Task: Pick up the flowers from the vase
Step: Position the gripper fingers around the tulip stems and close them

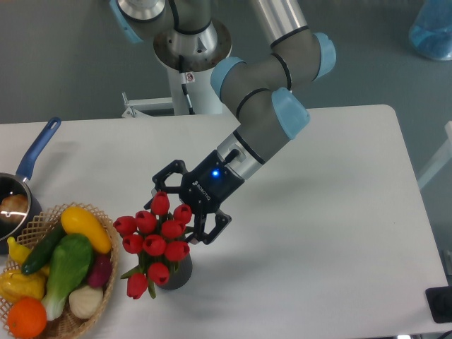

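I will next grab the flowers [152, 239] by their stems, below the red buds, with my gripper. Then I can take them out of the dark grey vase [179, 274].
The flowers [152, 239], a bunch of red tulip buds with green stems, stand in the vase [176, 275], a small dark grey cylinder near the table's front left. The bunch leans left. My gripper [182, 210] is open at the bunch's upper right. One finger [158, 186] is just above the topmost bud and the other [211, 230] is at the right of the buds, so the jaws straddle the top buds. Whether the fingers touch the buds I cannot tell. The stems inside the vase are hidden.
A wicker basket [108, 282] of vegetables sits left of the vase at the front left edge. A dark saucepan with a blue handle [38, 147] lies at the far left. The arm's base [189, 44] is behind the table. A black object [441, 304] is at the front right corner.
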Motion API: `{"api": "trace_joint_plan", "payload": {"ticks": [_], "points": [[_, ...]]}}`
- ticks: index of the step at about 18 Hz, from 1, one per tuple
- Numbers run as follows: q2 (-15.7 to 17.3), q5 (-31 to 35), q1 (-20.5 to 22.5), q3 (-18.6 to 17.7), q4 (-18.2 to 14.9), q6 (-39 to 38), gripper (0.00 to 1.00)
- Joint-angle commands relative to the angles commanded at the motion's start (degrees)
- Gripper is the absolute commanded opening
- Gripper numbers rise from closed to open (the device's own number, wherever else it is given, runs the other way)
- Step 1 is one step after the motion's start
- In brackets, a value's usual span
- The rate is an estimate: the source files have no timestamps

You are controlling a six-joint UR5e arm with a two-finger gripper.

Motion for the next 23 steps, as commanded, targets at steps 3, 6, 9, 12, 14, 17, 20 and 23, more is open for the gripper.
{"api": "trace_joint_plan", "payload": {"ticks": [3, 6, 9, 12, 14, 17, 20, 23], "points": [[-0.09, 0.18, 0.26, -0.35, 0.18, 0.00, 1.00], [-0.09, 0.09, 0.70, -0.53, 0.18, 0.09, 1.00], [0.00, 0.09, 1.14, -0.53, 0.35, 0.09, 0.99], [0.00, 0.09, 1.41, -0.62, 0.44, 0.09, 0.89], [0.00, 0.09, 1.41, -0.70, 0.53, 0.09, 0.81], [0.00, 0.09, 1.32, -0.70, 0.53, 0.09, 0.64], [0.00, -0.53, 1.49, -0.70, 0.53, 0.09, 0.52], [0.00, -0.61, 1.67, -1.05, 0.53, 0.09, 0.36]]}}
